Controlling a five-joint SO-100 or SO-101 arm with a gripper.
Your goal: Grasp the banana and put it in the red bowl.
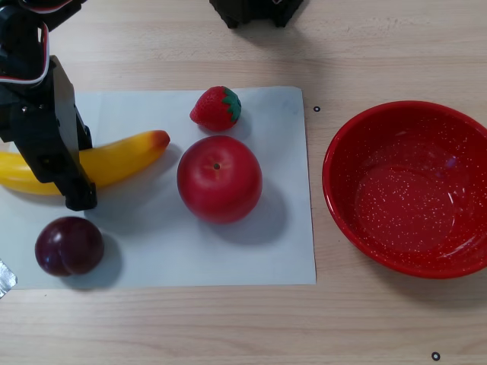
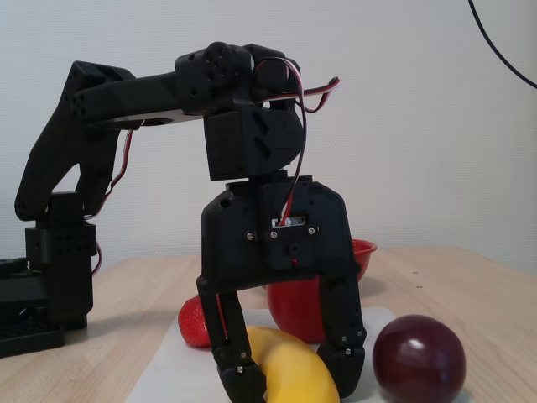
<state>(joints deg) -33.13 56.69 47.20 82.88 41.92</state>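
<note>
I should next pick up the banana by the middle of its curved body (image 1: 97, 165), so that I can put it in the red bowl (image 1: 411, 190).
The yellow banana (image 1: 125, 156) with an orange-red tip lies on a white sheet (image 1: 251, 251) at the left of the other view. My black gripper (image 1: 65, 171) is down over its middle, one finger on each side. In the fixed view the gripper (image 2: 292, 374) straddles the banana (image 2: 294, 361), its jaws spread to about the banana's width, and the banana still rests on the sheet. The red speckled bowl (image 1: 411, 190) stands empty on the wooden table at the right. In the fixed view only its rim (image 2: 362, 252) shows behind the gripper.
On the sheet are a red apple (image 1: 219, 179), a strawberry (image 1: 217, 108) behind it and a dark plum (image 1: 68, 245) just in front of the gripper. The plum (image 2: 418, 359) sits close beside one finger. The arm's base (image 2: 50, 277) stands at the table's back.
</note>
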